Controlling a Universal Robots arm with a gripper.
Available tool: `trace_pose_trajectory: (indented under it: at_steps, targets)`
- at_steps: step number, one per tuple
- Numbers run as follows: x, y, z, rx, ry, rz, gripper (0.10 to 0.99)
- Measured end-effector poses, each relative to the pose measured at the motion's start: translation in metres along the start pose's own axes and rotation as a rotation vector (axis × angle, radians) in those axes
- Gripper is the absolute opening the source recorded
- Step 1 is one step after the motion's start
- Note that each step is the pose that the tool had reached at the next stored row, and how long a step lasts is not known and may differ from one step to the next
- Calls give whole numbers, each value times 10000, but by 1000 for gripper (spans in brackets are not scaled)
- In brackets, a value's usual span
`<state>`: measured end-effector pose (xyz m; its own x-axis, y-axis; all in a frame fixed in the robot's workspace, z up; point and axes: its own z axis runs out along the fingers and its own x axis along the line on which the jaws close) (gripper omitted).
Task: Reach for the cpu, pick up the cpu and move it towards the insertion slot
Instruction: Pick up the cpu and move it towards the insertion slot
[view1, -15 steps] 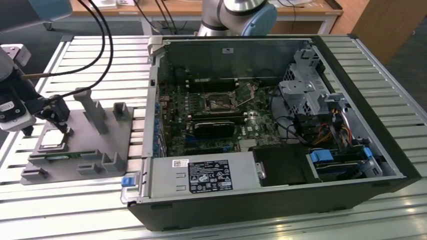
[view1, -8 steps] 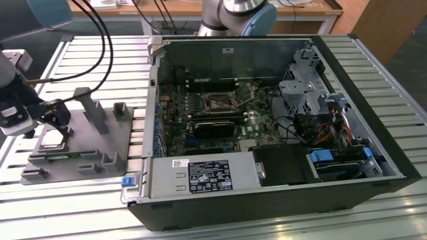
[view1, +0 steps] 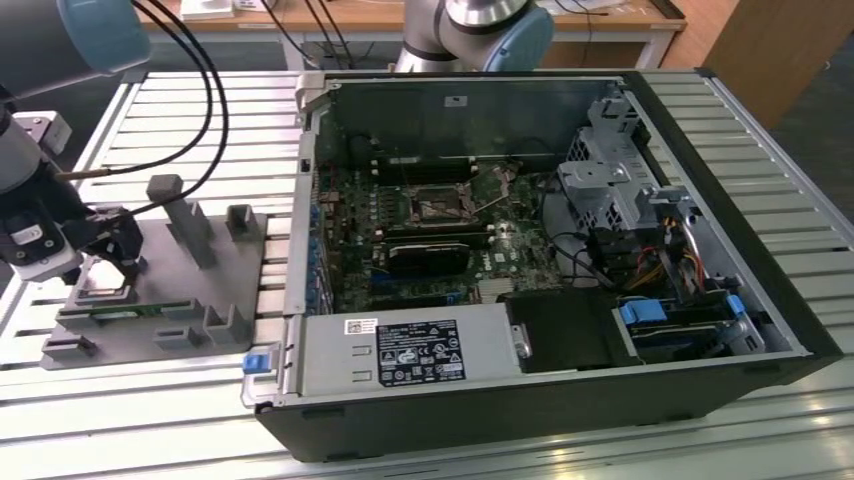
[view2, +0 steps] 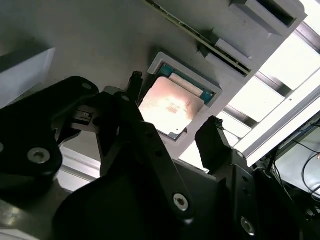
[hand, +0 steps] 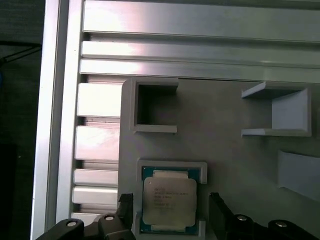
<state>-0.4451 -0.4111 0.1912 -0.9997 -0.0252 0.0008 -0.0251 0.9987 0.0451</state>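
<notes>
My black fingers stand beside the CPU (hand: 169, 201), level with its pocket rim (hand: 171, 164), and closing now would catch the CPU, so my gripper now closes on it.
The cpu (hand: 169, 201) is a flat square chip with a silvery top. It lies in a pale-rimmed pocket (hand: 202, 170) of the grey fixture plate (view1: 160, 265). The cpu (view2: 170, 106) reflects light in the second wrist view. My gripper (hand: 170, 202) is open, with one black finger (hand: 125, 204) on one side of the chip and the other finger (hand: 216, 201) on the opposite side, both a little apart from it. In the exterior view the gripper (view1: 114, 255) hangs low over the plate at the left. The insertion slot (view1: 441, 207) is the square socket on the motherboard inside the open computer case.
The open computer case (view1: 747, 150) fills the exterior view's middle and right, with cables and drive cages inside. Grey upright posts (view1: 187, 215) stand on the fixture plate, and a thin green memory stick (view1: 127, 312) lies along its near edge. Black cables (view1: 200, 90) trail from the arm.
</notes>
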Motion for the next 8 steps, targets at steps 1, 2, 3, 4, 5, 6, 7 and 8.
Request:
trace_pose_trajectory:
  at_steps: [1,2,3,4,5,6,7,8]
  targets:
    - [0,0,4,1,1,0,753]
    - [1,0,5,1,3,0,678]
    - [0,0,7,1,2,0,678]
    - [0,-1,12,1,-1,0,678]
    - [0,-1,18,0,-1,0,678]
    - [0,-1,27,1,0,0,663]
    - [0,-2,34,1,1,0,663]
    - [0,-2,39,2,1,0,663]
